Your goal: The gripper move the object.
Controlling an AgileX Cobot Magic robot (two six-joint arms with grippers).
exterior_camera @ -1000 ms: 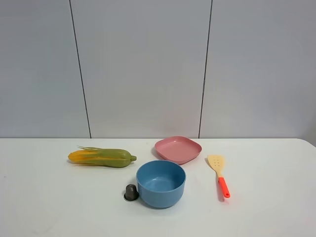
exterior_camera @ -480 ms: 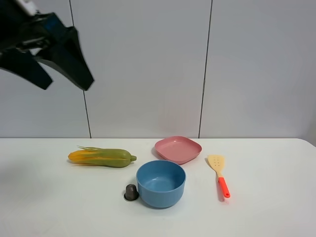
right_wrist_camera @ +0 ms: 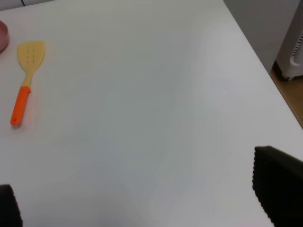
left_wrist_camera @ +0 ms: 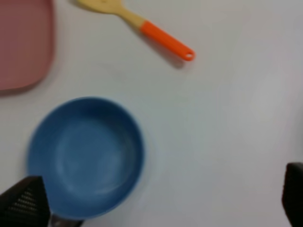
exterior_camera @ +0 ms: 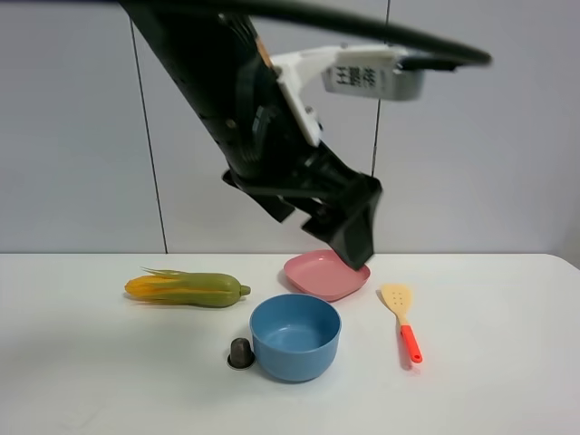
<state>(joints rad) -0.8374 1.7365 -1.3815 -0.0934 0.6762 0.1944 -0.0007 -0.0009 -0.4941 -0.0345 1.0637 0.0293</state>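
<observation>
The left gripper needs to move the blue bowl onto the pink plate (exterior_camera: 326, 272), so it should next grab the bowl by its rim (exterior_camera: 337, 321).
The light-blue bowl (exterior_camera: 295, 337) stands upright and empty on the white table, near the front middle. My left gripper (exterior_camera: 324, 222), black-jawed with a white labelled block on its arm, hangs open high above the bowl and the pink plate, touching nothing. In the left wrist view its two fingertips sit far apart, with the gripper (left_wrist_camera: 158, 203) over bare table and the bowl (left_wrist_camera: 85, 156) close to one fingertip. My right gripper (right_wrist_camera: 142, 198) is open and empty over bare table, and does not show in the exterior view.
A pink squarish plate (exterior_camera: 326, 274) lies just behind the bowl. A small dark grey capsule (exterior_camera: 240, 352) touches the bowl's left side. A corn cob (exterior_camera: 186, 289) lies to the left, and an orange-handled spatula (exterior_camera: 402, 317) to the right, also in the right wrist view (right_wrist_camera: 26, 80).
The left arm came into view at the upper left, then swung right and down to hang over the bowl and plate. The objects on the table have not moved.
</observation>
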